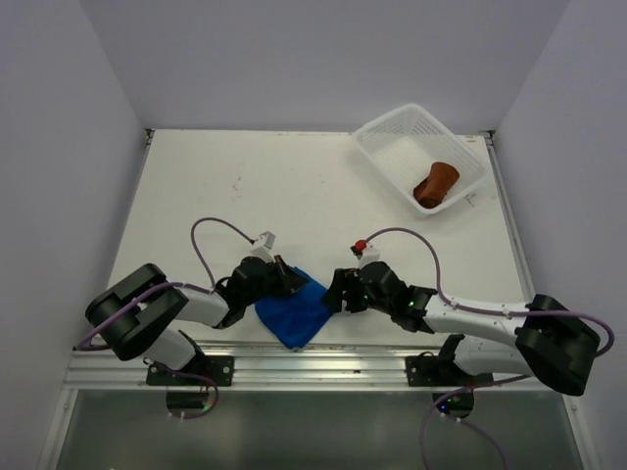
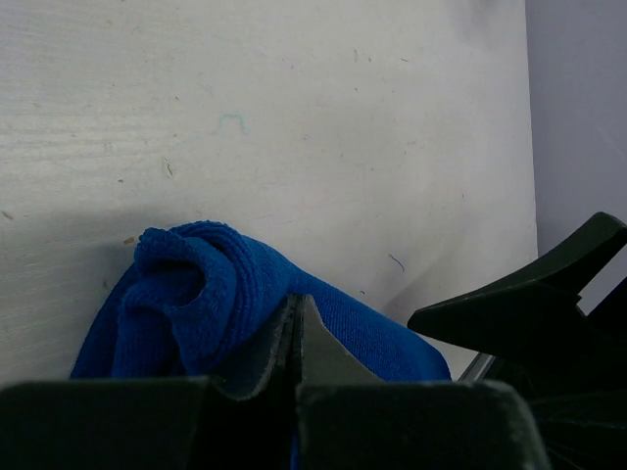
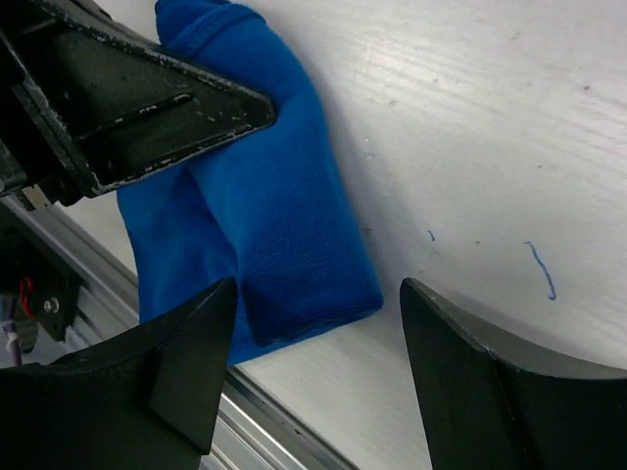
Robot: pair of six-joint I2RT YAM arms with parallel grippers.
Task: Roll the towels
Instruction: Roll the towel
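My right gripper is to grab the blue towel next by the near end of its roll, opposite my left gripper, to roll the fold evenly.
The blue towel lies partly rolled near the table's front edge, between the two arms. In the left wrist view its thick fold bulges just ahead of my left gripper, which is shut with its tips pressed against the cloth. My right gripper is open, and its fingers stand either side of the roll's near end without touching it. From above, the left gripper and right gripper face each other across the towel. The rust-brown towel lies rolled in the basket.
The white mesh basket stands at the back right corner. The metal rail of the table's front edge runs just below the blue towel. A right-gripper finger shows in the left wrist view.
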